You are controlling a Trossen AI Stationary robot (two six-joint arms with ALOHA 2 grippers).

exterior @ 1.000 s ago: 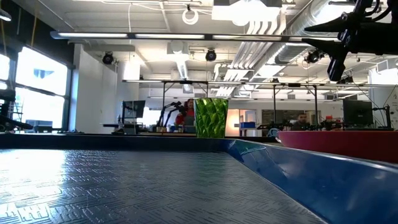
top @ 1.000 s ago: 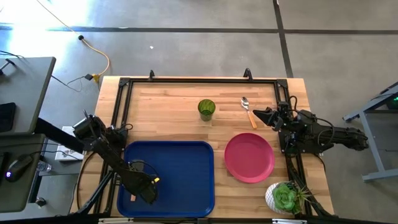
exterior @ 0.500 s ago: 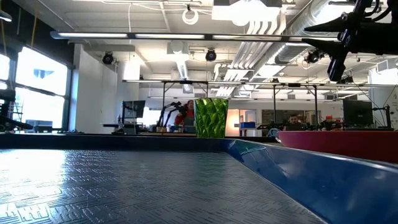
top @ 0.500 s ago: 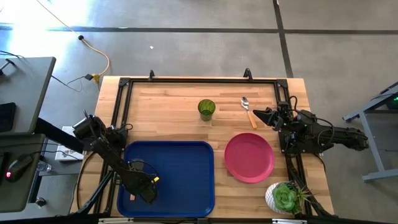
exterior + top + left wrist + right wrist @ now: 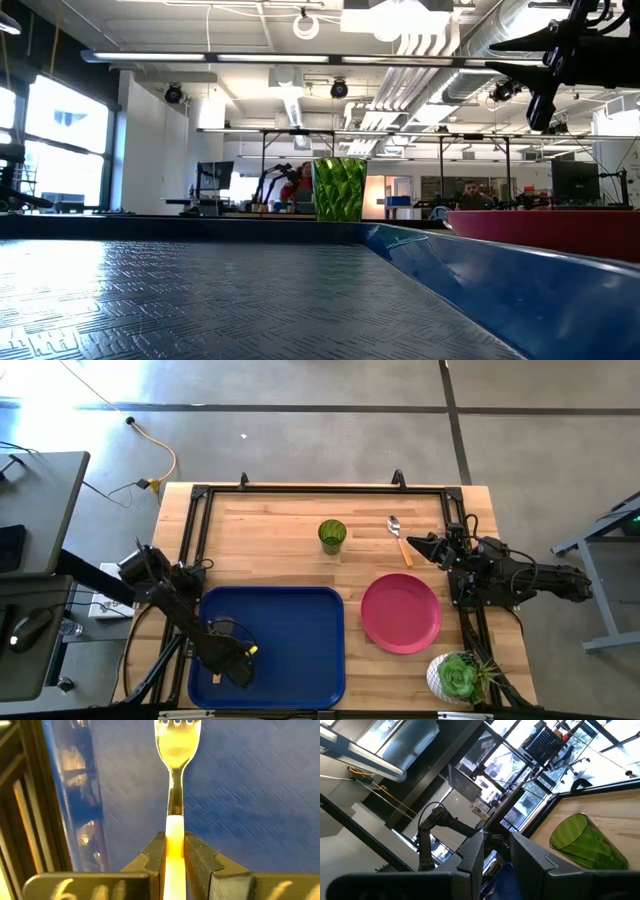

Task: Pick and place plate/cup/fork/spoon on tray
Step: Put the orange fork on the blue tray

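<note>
The fork [image 5: 176, 750] is low over the blue bottom of the tray, inside the tray's rim, and would lie in the tray. Now it is time for my left gripper to open.
My left gripper [image 5: 233, 670] is over the near left corner of the dark blue tray [image 5: 300, 605], shut on the fork [image 5: 176, 750]. The fork's silver tines point away from the fingers, over the tray floor [image 5: 250, 795]. The pink-red plate [image 5: 400, 613] lies flat on the table right of the tray. The green cup [image 5: 332, 535] stands upright behind the tray. The spoon [image 5: 398, 538] lies on the table at the far right. My right gripper [image 5: 411, 543] hovers just right of the spoon, empty, with only a narrow gap between its fingers [image 5: 472, 852]. My left gripper pinches the fork's orange handle [image 5: 175, 826] between its two fingers, near the end where the metal neck begins. The fingers point down across the fork, and the tines stick out to one side of them. I cannot tell whether the fork touches the tray floor.
A white pot with a green succulent [image 5: 458, 678] stands at the near right corner, close to the plate. A black metal frame [image 5: 320, 489] runs around the tabletop. Bare wood shows between the cup and the table's far left.
</note>
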